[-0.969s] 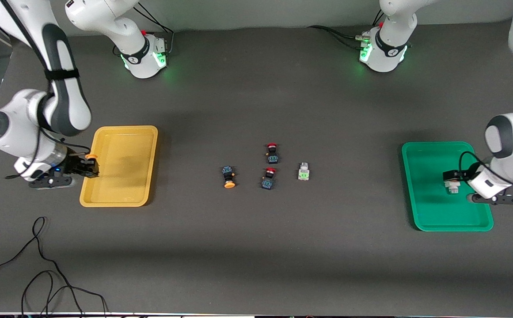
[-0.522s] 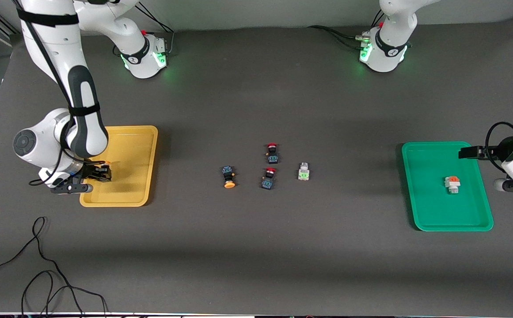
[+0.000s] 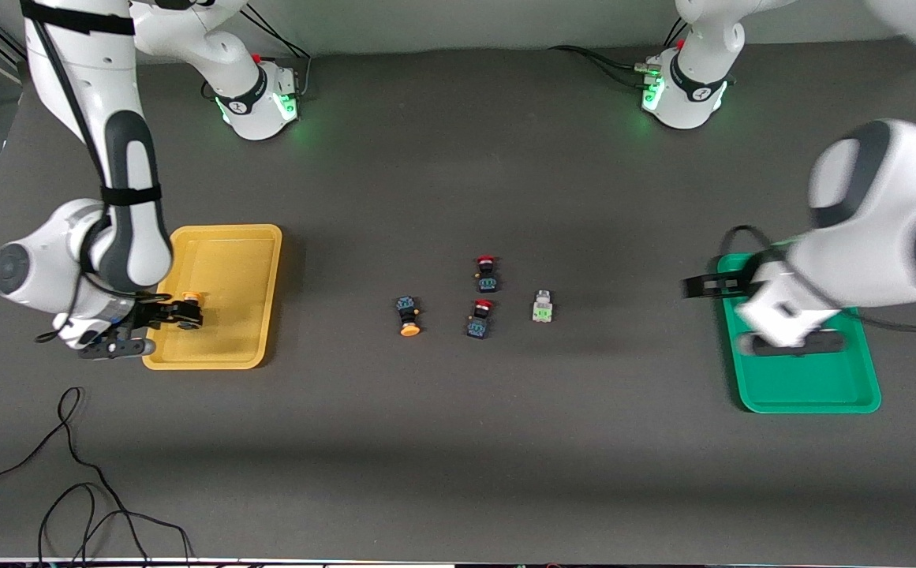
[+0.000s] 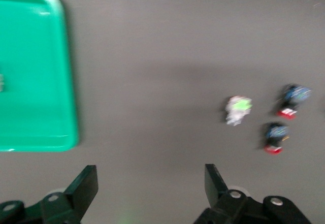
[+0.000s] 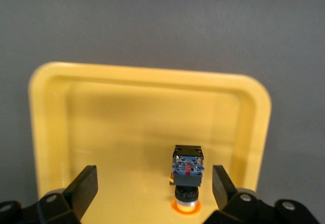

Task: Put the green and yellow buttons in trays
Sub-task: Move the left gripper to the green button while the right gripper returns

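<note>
The left gripper grabs the white green-faced button by its green-faced body [image 3: 542, 309] next, to place it in the green tray [image 3: 809, 386].
The yellow tray [image 3: 225, 347] holds an orange-yellow capped button [image 3: 189, 298] on its side; in the right wrist view [image 5: 188, 176] it lies on the tray floor [image 5: 101, 132]. My right gripper [image 3: 177, 314] [image 5: 153, 176] is open around it, not touching. My left gripper [image 3: 712, 284] [image 4: 151, 176] is open and empty over the green tray's [image 3: 809, 386] [image 4: 30, 66] rim toward the table's middle. The left arm hides the tray's white button. A second orange-yellow capped button [image 3: 409, 315] and a white green-faced button [image 3: 542, 307] [image 4: 237, 109] lie mid-table.
Two red-capped switches [image 3: 487, 272] [image 3: 480, 318] lie between the mid-table buttons; both show in the left wrist view [image 4: 294, 99] [image 4: 275, 136]. Black cables [image 3: 71, 473] lie near the front edge at the right arm's end.
My right gripper lowered into the yellow tray and let go of the orange-yellow capped button. My left gripper rose clear of the white button, then swung across the green tray toward the table's middle, covering it.
</note>
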### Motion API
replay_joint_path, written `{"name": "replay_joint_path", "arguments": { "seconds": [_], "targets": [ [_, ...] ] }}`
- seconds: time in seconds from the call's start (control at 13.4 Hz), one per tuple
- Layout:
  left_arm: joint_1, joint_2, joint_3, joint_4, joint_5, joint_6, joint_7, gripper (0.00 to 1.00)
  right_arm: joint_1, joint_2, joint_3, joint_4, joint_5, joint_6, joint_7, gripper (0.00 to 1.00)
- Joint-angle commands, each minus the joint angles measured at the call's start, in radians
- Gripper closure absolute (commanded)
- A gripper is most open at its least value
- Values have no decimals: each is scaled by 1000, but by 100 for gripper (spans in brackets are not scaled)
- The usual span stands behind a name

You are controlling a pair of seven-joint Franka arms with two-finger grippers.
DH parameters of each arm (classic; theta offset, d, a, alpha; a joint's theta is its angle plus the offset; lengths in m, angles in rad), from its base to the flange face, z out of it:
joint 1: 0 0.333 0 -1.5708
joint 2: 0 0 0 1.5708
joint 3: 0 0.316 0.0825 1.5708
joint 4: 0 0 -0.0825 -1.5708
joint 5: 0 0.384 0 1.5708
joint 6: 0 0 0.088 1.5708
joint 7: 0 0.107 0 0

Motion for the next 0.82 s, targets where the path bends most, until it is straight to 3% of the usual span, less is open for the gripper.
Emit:
{"name": "replay_joint_path", "arguments": {
  "seconds": [0.0,0.15,0.6,0.75],
  "targets": [
    [-161,97,15,28,21,109,-237,5,66,-17,-59,147,-82,-182,111,0],
    [-233,167,17,28,65,182,-338,5,107,-14,-59,235,-103,-278,219,0],
    [-304,315,21,-21,143,334,-403,3,404,22,-50,336,-96,-281,665,0],
    [-306,333,23,-75,145,407,-400,2,458,59,11,363,-76,-264,712,0]
  ]
}}
